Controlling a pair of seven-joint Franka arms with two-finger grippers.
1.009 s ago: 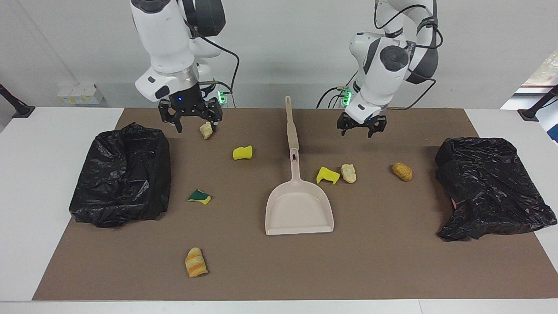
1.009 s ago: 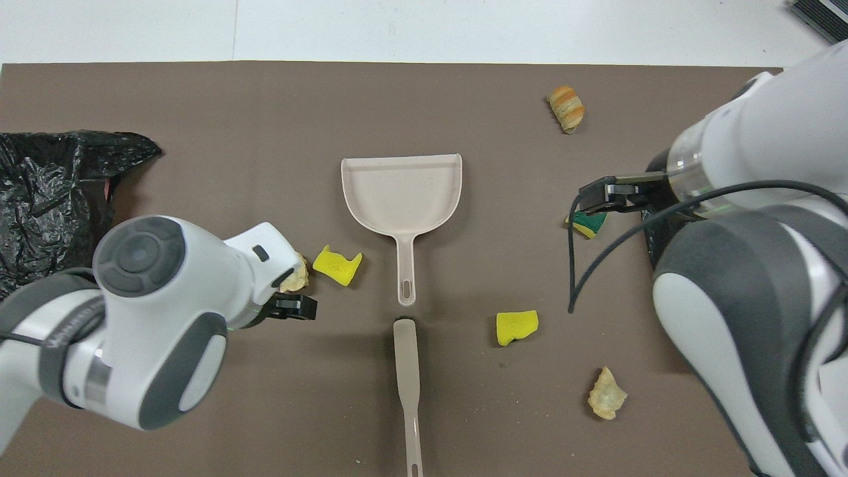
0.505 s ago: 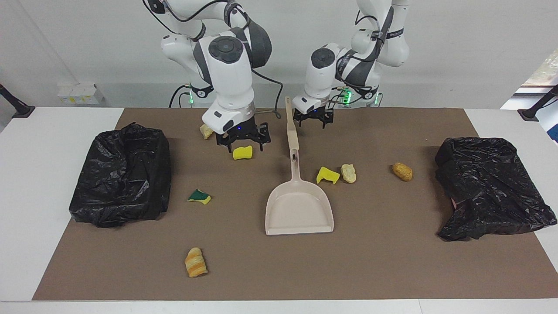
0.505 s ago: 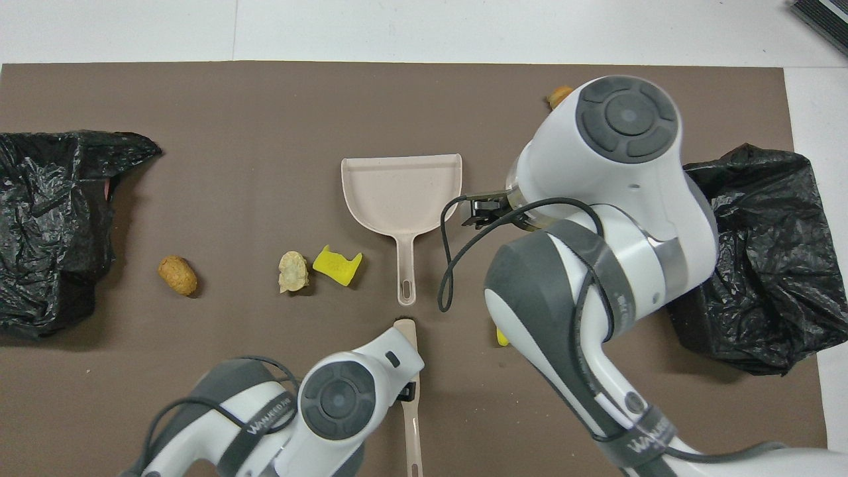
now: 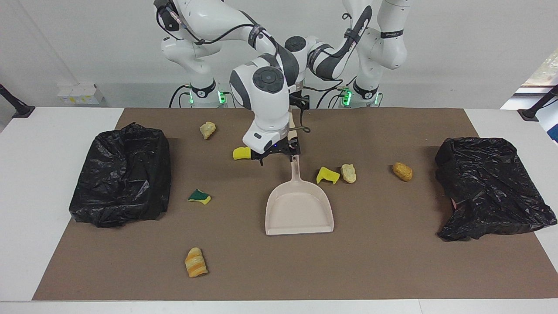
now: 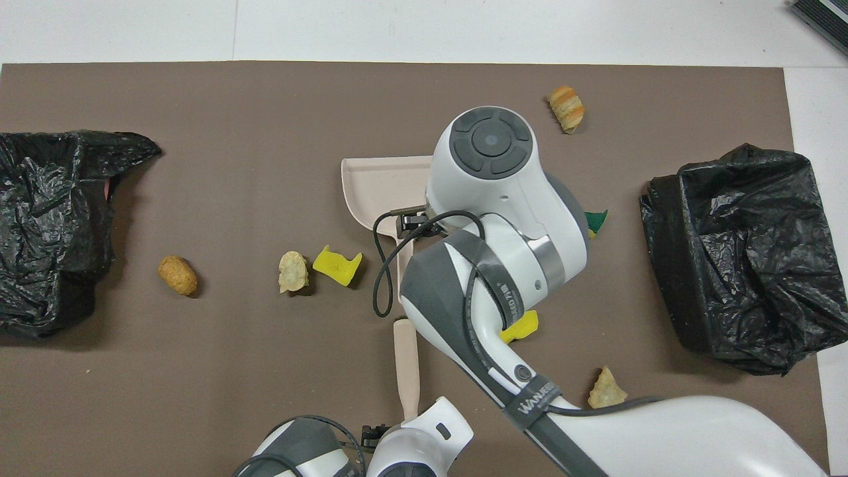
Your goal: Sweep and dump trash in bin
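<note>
The dustpan's broad tray [image 6: 383, 186] is too wide for the fingers, so the robot's right gripper should grab the dustpan by its narrow handle [image 6: 405, 258] next.
The beige dustpan [image 5: 299, 209] lies mid-mat, its handle toward the robots; it shows partly in the overhead view [image 6: 374, 185]. The beige brush [image 6: 405, 368] lies in line with it, nearer to the robots. My right gripper [image 5: 276, 156] is open, high over the dustpan's handle end, beside a yellow sponge bit [image 5: 241, 153]. My left gripper [image 5: 301, 104] is at the brush's end nearest the robots, largely hidden by the right arm. Trash lies scattered: a tan lump [image 5: 207, 129], a green-yellow sponge [image 5: 199, 197], a striped bread lump [image 5: 195, 262], a yellow sponge [image 5: 328, 175], a tan lump [image 5: 348, 173], an orange-brown lump [image 5: 402, 171].
Two bins lined with black bags stand on the brown mat, one at the right arm's end [image 5: 122, 174] and one at the left arm's end [image 5: 488, 187]. White table [image 5: 43, 144] surrounds the mat.
Both arms have swung in from the bins' sides to the middle. The right gripper passed over the yellow sponge to the dustpan handle; the left gripper reached the brush's end. No trash moved.
</note>
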